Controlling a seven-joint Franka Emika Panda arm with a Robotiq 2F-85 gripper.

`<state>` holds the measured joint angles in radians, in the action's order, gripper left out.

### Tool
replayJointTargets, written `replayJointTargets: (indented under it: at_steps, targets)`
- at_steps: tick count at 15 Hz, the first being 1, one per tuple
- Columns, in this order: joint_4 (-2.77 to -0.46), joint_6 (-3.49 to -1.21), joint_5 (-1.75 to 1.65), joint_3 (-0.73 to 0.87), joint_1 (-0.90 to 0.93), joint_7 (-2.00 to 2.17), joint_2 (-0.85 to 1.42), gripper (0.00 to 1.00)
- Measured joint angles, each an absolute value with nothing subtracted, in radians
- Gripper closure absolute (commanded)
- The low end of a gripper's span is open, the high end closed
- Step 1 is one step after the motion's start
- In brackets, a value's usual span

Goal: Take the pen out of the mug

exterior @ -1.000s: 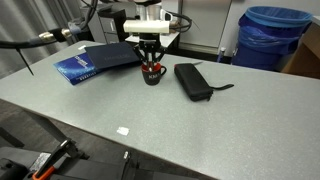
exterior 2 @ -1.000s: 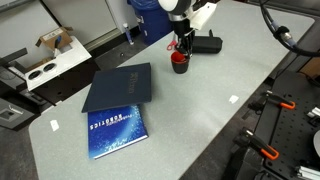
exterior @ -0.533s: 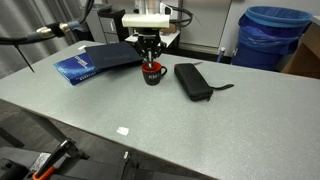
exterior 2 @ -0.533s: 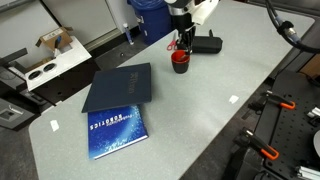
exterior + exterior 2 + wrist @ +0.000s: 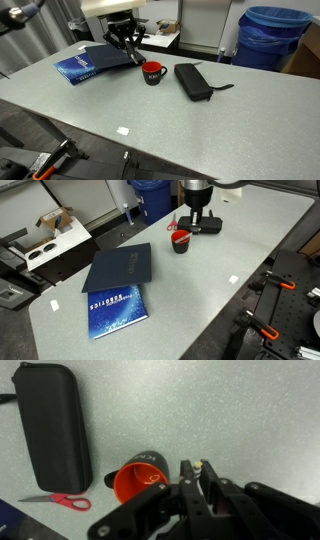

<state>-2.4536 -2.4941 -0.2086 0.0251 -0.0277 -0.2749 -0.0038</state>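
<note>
The pen stays in my gripper for now: my gripper hangs above the table, and if it opened now, the thin pen (image 5: pixel 201 464) would fall beside the mug. I should lower my gripper about 11 cm and move it about 2 cm outward first, then let go of the pen.
The black mug (image 5: pixel 152 72) with a red inside stands on the grey table, and it also shows in the other exterior view (image 5: pixel 181 241) and in the wrist view (image 5: pixel 138 482). Its inside looks empty. My gripper (image 5: pixel 196 470) is above and beside the mug, clear of its rim. It is shut on the thin pen (image 5: pixel 201 464), of which only the pale end shows between the fingers. In both exterior views the gripper (image 5: pixel 127 47) (image 5: pixel 192 220) hangs raised above the table next to the mug.
A long black zip pouch (image 5: pixel 193 81) (image 5: pixel 55 425) lies beside the mug. Red-handled scissors (image 5: pixel 60 502) (image 5: pixel 172 225) lie near it. A dark folder (image 5: pixel 120 267) and a blue book (image 5: pixel 115 312) lie on the table. A blue bin (image 5: pixel 272 35) stands behind.
My gripper was down at the mug's mouth. It has risen and moved off to the side of the mug, with the pen between its fingers.
</note>
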Motion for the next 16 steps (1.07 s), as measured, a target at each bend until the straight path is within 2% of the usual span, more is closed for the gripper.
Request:
replayJointTargets:
  at_steps: [5, 11, 12, 13, 16]
  targets:
    - [-2.561, -2.562, -0.229, -0.010, -0.005, -0.288, -0.039, 0.97]
    - [-2.465, -2.702, -0.196, -0.004, -0.009, -0.289, 0.178, 0.97]
    - [-2.442, -2.711, -0.174, -0.008, -0.010, -0.296, 0.217, 0.62]
    - [-2.421, -2.712, -0.150, -0.014, -0.013, -0.305, 0.249, 0.61]
    - [-2.386, -2.712, -0.105, -0.041, -0.023, -0.338, 0.305, 0.38]
